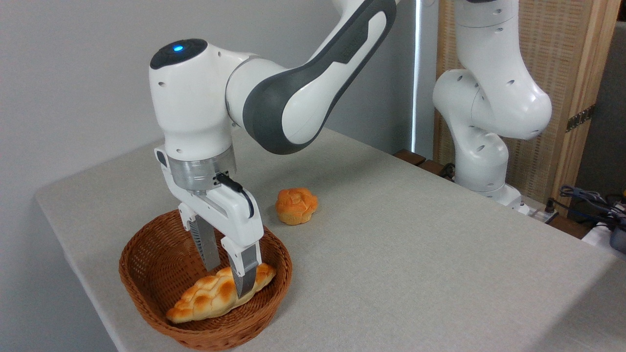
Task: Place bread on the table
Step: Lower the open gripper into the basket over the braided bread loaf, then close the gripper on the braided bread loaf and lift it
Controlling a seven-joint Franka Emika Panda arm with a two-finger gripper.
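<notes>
Next, my gripper grabs the braided loaf across its plump body [223,290] to put the bread on the tabletop.
The bread [205,296], a long braided golden loaf, lies in the brown wicker basket [146,288] at the table's front left, its right end resting near the basket's rim. My gripper [228,282] reaches straight down into the basket and stands open. Its fingers straddle the right part of the loaf. The near finger [247,269] covers the loaf's front side, and the far finger's tip is behind the loaf. The table [415,254] has a light grey-beige cloth surface.
A small round orange bun [296,206] sits on the table just behind and right of the basket. The arm's white base [481,161] stands at the far right edge, with cables [587,198] beside it. A wooden screen is behind.
</notes>
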